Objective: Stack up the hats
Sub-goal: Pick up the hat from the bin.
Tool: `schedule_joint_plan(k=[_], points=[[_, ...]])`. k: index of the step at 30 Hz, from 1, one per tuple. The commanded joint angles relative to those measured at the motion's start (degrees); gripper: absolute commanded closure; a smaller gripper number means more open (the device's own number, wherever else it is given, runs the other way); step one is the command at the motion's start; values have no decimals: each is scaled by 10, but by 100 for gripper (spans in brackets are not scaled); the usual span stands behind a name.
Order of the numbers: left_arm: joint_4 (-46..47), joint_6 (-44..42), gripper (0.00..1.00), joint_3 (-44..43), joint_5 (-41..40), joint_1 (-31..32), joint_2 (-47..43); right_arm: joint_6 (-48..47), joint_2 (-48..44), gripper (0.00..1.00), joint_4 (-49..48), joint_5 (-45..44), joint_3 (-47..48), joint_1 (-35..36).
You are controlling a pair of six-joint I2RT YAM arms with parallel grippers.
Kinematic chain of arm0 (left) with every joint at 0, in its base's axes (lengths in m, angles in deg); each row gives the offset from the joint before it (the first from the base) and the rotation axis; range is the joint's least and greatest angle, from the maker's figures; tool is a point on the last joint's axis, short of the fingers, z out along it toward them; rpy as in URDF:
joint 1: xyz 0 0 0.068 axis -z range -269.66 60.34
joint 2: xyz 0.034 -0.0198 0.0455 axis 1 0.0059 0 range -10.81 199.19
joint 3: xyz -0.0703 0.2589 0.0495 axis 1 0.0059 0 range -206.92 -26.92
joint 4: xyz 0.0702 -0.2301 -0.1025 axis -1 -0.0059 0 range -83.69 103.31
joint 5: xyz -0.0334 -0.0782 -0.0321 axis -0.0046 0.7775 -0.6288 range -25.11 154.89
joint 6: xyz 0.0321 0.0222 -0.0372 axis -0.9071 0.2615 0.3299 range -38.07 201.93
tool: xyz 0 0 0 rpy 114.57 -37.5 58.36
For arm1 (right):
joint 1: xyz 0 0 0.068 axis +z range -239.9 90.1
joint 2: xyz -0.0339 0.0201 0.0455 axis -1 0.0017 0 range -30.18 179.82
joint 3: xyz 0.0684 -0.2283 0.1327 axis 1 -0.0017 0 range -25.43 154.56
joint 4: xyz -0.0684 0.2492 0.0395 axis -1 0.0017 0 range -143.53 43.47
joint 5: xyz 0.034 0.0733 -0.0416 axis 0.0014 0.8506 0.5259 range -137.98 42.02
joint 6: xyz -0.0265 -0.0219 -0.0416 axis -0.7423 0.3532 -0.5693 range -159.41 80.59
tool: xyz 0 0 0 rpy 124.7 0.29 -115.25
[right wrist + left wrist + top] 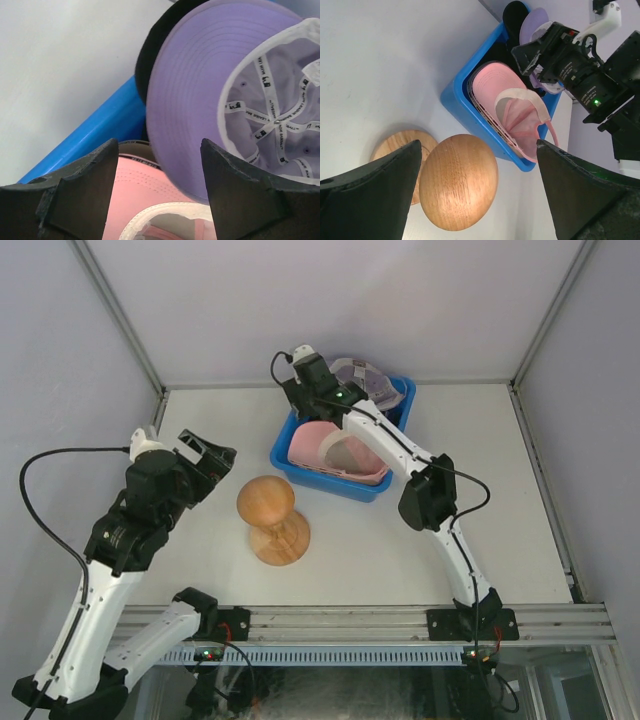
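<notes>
The opening of the lavender cap's top has to stay free to fit over the stand. My right gripper should grab the cap by its brim's edge (163, 149) next.
Several caps lie in the blue bin (283, 458). A pink cap (325, 445) lies upside down at the front, also in the left wrist view (495, 85) and the right wrist view (145, 190). A lavender cap (365, 380) lies upside down at the back; its brim (190, 100) fills the right wrist view, a black cap's brim (150, 45) behind it. My right gripper (157, 167) is open, over the bin's back left, just above the lavender brim and pink cap. My left gripper (477, 200) is open and empty, above the table left of the wooden stand.
The round wooden head-form stand (270, 515) stands bare on the white table in front of the bin, and shows between my left fingers in the left wrist view (457, 182). Walls enclose the table on the left, back and right.
</notes>
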State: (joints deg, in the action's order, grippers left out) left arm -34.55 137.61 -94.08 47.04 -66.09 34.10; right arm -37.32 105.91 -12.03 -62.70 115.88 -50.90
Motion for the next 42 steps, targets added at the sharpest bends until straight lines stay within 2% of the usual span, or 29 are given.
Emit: schedule_joint_plan(k=[1, 10, 16, 19, 21, 23, 26, 42], points=[[23, -20, 0, 19, 24, -14, -2, -32, -16, 34, -44, -25, -3, 20], [43, -27, 0, 47, 58, -43, -4, -67, 3, 34, -36, -91, -17, 14], [57, -31, 0, 59, 78, -60, 4, -76, 12, 36, -40, -105, -20, 3], [62, -31, 0, 64, 82, -65, 6, -78, 11, 49, -41, -104, -19, -1], [64, -31, 0, 66, 85, -68, 8, -79, 11, 76, -44, -107, -19, -2], [65, -31, 0, 66, 85, -69, 8, -79, 7, 92, -46, -113, -20, -1], [65, -30, 1, 66, 84, -71, 3, -84, -6, 98, -52, -123, -24, 3], [34, -25, 1, 45, 85, -72, -64, -176, -185, 100, -156, -264, -88, 75]])
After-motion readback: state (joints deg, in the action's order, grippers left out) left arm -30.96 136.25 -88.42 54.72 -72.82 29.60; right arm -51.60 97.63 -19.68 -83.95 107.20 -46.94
